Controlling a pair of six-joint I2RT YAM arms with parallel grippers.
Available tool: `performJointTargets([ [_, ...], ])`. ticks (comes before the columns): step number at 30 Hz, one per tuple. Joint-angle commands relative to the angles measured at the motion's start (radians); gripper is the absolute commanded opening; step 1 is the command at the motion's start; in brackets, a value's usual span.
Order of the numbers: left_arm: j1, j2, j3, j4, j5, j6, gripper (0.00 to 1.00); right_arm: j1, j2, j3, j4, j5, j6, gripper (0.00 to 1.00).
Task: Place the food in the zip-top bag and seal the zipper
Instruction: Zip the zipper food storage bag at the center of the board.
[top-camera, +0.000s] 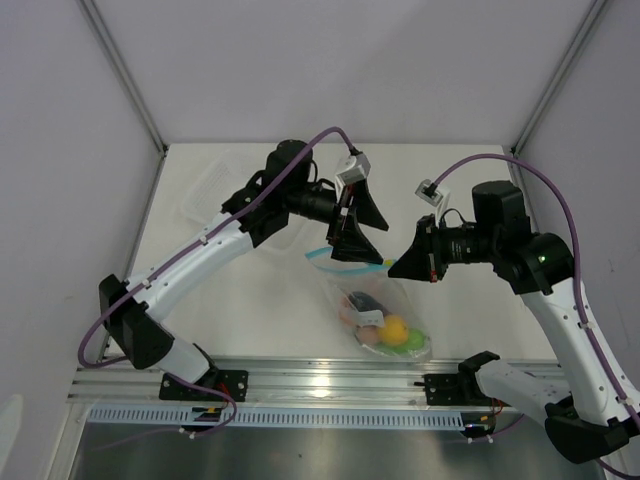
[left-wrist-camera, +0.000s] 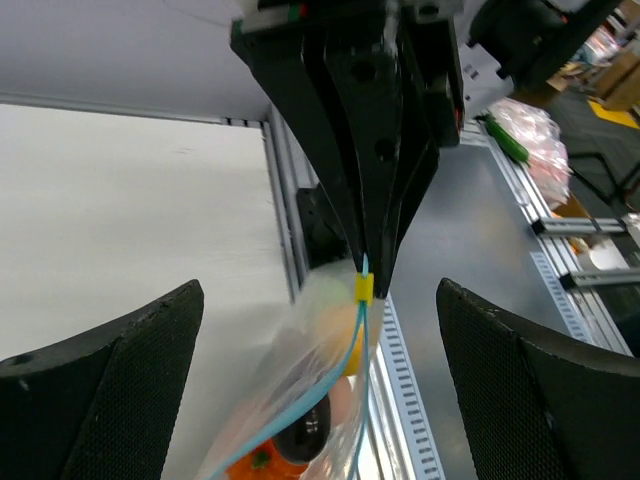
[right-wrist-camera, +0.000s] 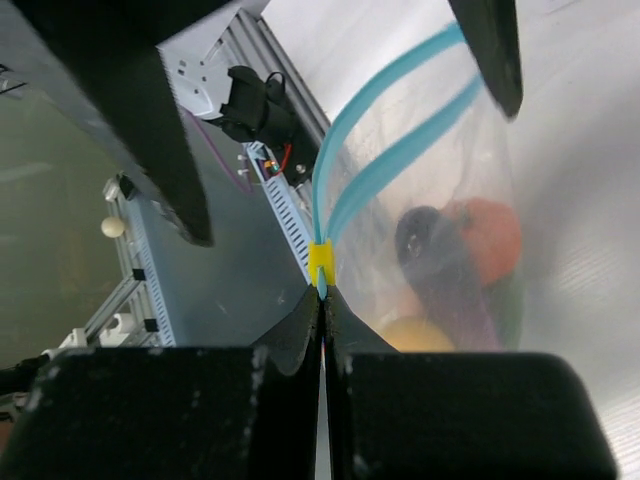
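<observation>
The yellow slider (right-wrist-camera: 320, 263) is still out of reach of my left gripper's fingers, so it isn't time to close yet. My left gripper should move down about 2 cm toward the slider first, then close on it.
The clear zip-top bag (top-camera: 375, 310) hangs between my grippers with the food inside: yellow lemon (top-camera: 395, 328), pink peach (top-camera: 367, 336), purple eggplant (top-camera: 364, 299) and a green piece (top-camera: 412, 343). The zipper (top-camera: 345, 260) stands apart as two blue strips (right-wrist-camera: 385, 130) that meet at a yellow slider (right-wrist-camera: 320, 263). My right gripper (right-wrist-camera: 322, 292) is shut on the zipper's end just behind that slider; it shows in the top view (top-camera: 405, 265). My left gripper (left-wrist-camera: 318, 292) is open, its fingers either side of the bag's mouth (top-camera: 358, 235). Orange pumpkin (left-wrist-camera: 262, 464) and eggplant (left-wrist-camera: 303, 432) show through the plastic.
A clear rigid tray (top-camera: 212, 190) lies at the back left, under the left arm. An aluminium rail (top-camera: 320, 380) runs along the table's near edge, just below the bag's bottom. White walls close in the left, back and right sides.
</observation>
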Motion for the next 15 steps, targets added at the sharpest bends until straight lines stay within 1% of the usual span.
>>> performJointTargets([
  [1, -0.005, -0.008, -0.046, 0.082, 0.169, 0.014, 0.98, 0.0, 0.005, 0.043, 0.018, -0.065, 0.032, 0.0],
  [3, -0.005, 0.0, -0.053, 0.096, 0.195, -0.005, 0.91, 0.0, 0.009, 0.04, 0.01, -0.067, 0.032, 0.0],
  [4, -0.005, 0.005, -0.053, 0.101, 0.218, -0.012, 0.81, -0.001, 0.011, 0.04, 0.004, -0.07, 0.033, 0.0],
  [5, -0.005, 0.008, -0.051, 0.104, 0.229, -0.018, 0.75, -0.001, 0.012, 0.038, 0.003, -0.073, 0.033, 0.0],
  [6, -0.005, 0.015, -0.053, 0.11, 0.237, -0.038, 0.66, 0.0, 0.014, 0.038, 0.001, -0.074, 0.033, 0.0],
  [8, -0.005, 0.02, -0.054, 0.139, 0.264, -0.061, 0.59, -0.001, 0.017, 0.035, 0.007, -0.061, 0.048, 0.0],
  [11, -0.005, 0.017, -0.083, 0.2, 0.269, -0.113, 0.51, -0.003, 0.025, 0.035, 0.01, -0.038, 0.059, 0.0],
  [12, -0.005, 0.015, -0.083, 0.204, 0.265, -0.136, 0.46, -0.003, 0.025, 0.035, 0.009, -0.031, 0.062, 0.0],
  [15, -0.005, 0.031, -0.066, 0.182, 0.232, -0.156, 0.39, -0.003, 0.009, 0.027, 0.044, -0.012, 0.094, 0.0],
])
